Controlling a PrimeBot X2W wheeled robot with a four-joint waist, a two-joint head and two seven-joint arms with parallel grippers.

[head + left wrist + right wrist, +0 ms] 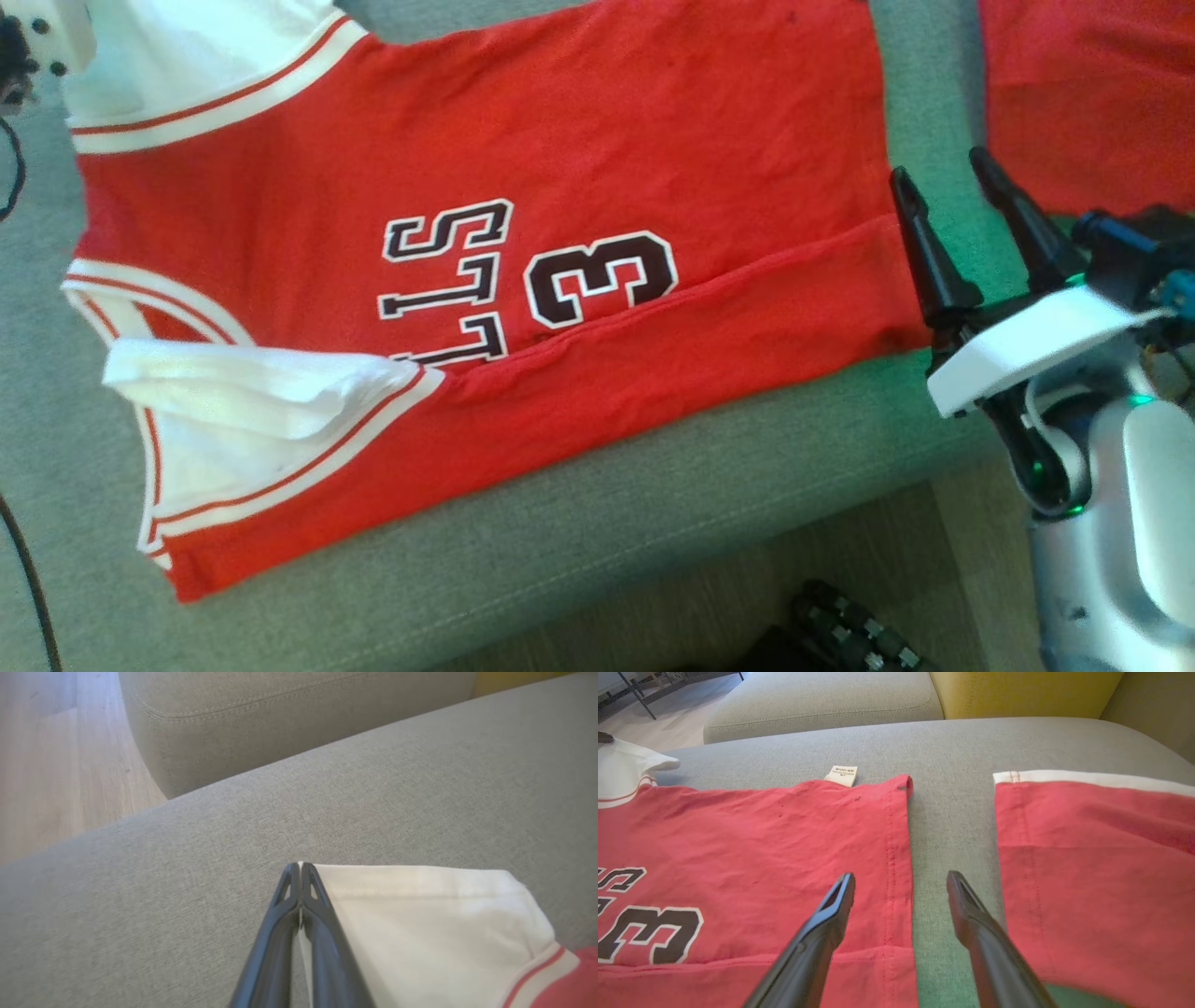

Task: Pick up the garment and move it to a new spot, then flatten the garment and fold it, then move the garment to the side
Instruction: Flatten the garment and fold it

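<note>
My right gripper grabs the jersey by its hem corner near the white label next, to fold its long edge over the jersey's lettering (645, 929).
The garment (560, 187) is a red jersey with white sleeves and black lettering, spread on a grey sofa cushion (653, 504). Its near long edge is folded up over the body. The near white sleeve (252, 387) lies folded across the neckline. In the left wrist view my left gripper (299, 867) is shut on the edge of the far white sleeve (420, 924), with a sliver of cloth between its fingers. My right gripper (948, 177) hovers open just off the garment's hem (892, 858), one finger over the red cloth and one over bare cushion, and it holds nothing.
A second red garment (1092, 93) with a white band lies right of the right gripper, across a narrow strip of cushion (952, 826). Wooden floor (46, 765) lies beyond the sofa's edges. A yellow cushion (1017, 690) stands behind. A white label (842, 775) pokes out behind the garment.
</note>
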